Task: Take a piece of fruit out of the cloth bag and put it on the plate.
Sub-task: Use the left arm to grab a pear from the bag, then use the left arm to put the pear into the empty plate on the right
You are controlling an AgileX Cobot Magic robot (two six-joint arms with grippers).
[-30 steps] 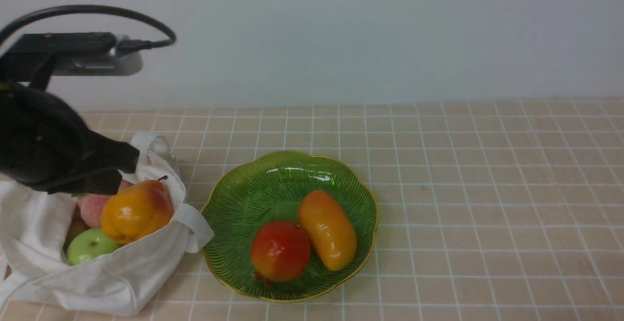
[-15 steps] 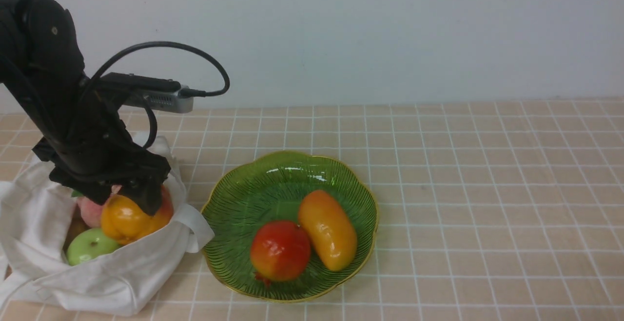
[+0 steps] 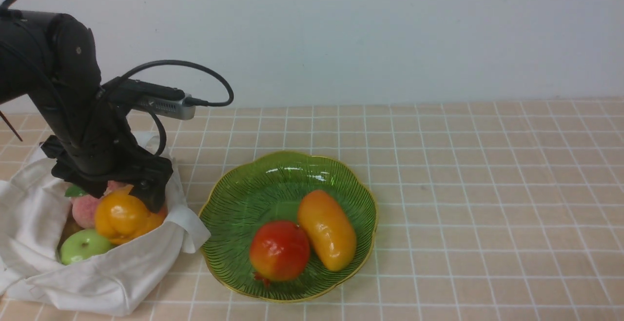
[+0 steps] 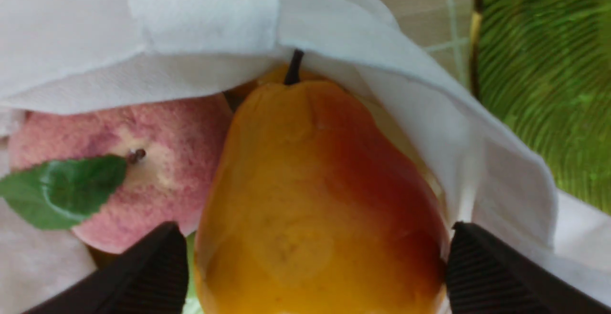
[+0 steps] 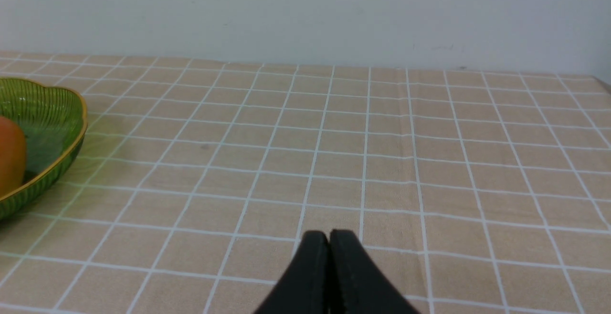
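My left gripper grabs the pear by its wide belly next, since bag cloth lies right behind the stem and a peach crowds the neck.
The piece of fruit, a yellow-orange pear with a red blush and dark stem, lies in the open mouth of the white cloth bag at the front left. My left gripper is lowered into the bag and is open. Its fingers straddle the pear: one finger is against its red side, and the other is a sliver away. Bag cloth lies behind the tip of the stem. The green plate stands just right of the bag. My right gripper is shut and empty over bare tablecloth.
On the plate lie an elongated orange fruit and a round red-orange fruit. In the bag, a pink peach with a leaf and a green apple lie beside the pear. A wall closes the table's far edge.
My left arm swung in from the left and came down onto the bag, so its fingers now sit either side of the pear. The bag and its fruit shifted slightly left.
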